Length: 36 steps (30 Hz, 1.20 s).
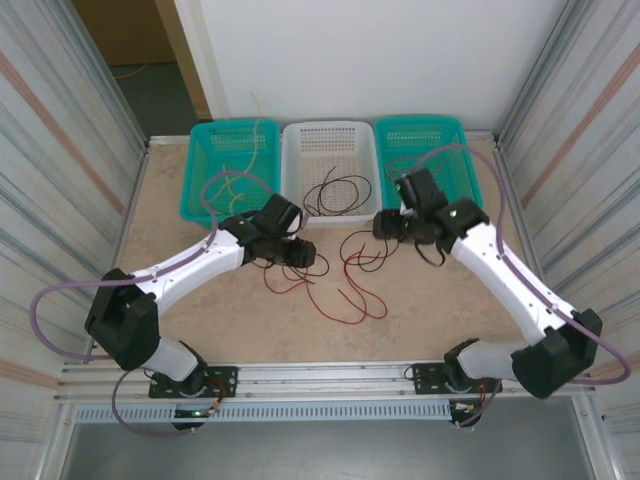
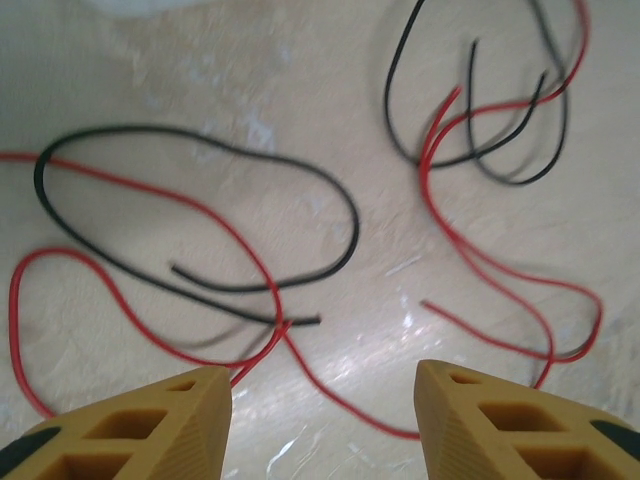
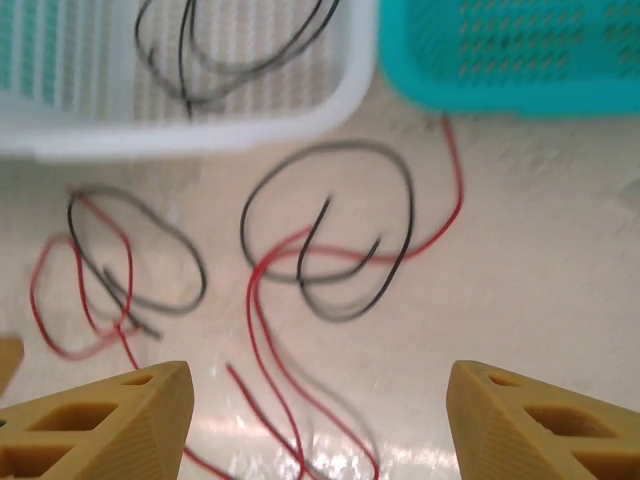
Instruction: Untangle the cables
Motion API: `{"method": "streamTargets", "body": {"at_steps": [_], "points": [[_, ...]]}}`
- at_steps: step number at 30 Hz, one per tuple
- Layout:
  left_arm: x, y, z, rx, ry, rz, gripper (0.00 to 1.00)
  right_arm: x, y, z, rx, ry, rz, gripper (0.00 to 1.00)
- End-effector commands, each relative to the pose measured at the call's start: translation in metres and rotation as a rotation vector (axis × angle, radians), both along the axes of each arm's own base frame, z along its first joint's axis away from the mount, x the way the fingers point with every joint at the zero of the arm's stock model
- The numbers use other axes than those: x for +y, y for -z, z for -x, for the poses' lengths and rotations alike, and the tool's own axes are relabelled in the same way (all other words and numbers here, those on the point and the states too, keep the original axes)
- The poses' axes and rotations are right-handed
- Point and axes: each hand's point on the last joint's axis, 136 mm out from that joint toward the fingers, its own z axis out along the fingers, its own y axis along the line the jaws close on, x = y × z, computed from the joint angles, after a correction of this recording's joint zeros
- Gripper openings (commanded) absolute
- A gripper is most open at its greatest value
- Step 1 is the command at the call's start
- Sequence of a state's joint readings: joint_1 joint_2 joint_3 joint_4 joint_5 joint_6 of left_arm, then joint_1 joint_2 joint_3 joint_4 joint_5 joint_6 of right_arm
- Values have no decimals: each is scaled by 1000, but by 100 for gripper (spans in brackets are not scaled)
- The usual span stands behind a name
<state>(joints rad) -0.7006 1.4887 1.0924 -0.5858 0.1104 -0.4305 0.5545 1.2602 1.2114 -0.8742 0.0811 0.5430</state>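
My right gripper grabs the red cable at the bend midway along it next, nearer my base than the black cable's loop, to untangle the red cable's trailing length.
Red and black cables [image 1: 360, 256] lie tangled in loose loops on the table between my two grippers. More black cables [image 1: 338, 192] rest in the white basket [image 1: 330, 127], and pale yellow ones [image 1: 243, 165] in the left teal basket [image 1: 197, 170]. My left gripper [image 1: 300, 250] [image 2: 325, 420] is open well above the table; a red cable [image 2: 130, 185] crosses a black loop [image 2: 352, 225] ahead of it and runs on along the table, well below the fingers. The right gripper [image 1: 385, 226] [image 3: 320, 420] also stands open, over red strands [image 3: 250, 300] and a black loop [image 3: 410, 210].
The three baskets stand side by side along the back edge, the right teal one [image 1: 470, 150] [image 3: 520, 60] beside the white one [image 3: 200, 130]. Metal walls close in both sides. A rail runs along the near edge [image 1: 330, 375].
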Motion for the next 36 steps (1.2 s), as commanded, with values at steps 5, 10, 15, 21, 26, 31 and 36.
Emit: {"method": "streamTargets", "body": {"at_steps": [5, 10, 15, 21, 26, 31, 36], "points": [[12, 9, 16, 38, -5, -26, 51, -11, 84, 25, 162, 238, 100, 57], [8, -1, 15, 19, 0, 7, 51, 4, 109, 16, 209, 285, 47, 49], [14, 2, 19, 22, -9, -5, 50, 42, 138, 23, 382, 117, 64, 51], [18, -2, 18, 12, -28, 9, 50, 63, 145, 48, 478, -34, 158, 45], [16, -9, 13, -4, -43, 38, 50, 52, 143, 66, 510, -24, 213, 44], [14, -11, 10, -9, -47, 54, 49, 59, 156, 87, 584, -76, 182, 48], [10, -14, 8, -8, -50, 81, 49, 68, 173, 89, 637, -116, 174, 43]]}}
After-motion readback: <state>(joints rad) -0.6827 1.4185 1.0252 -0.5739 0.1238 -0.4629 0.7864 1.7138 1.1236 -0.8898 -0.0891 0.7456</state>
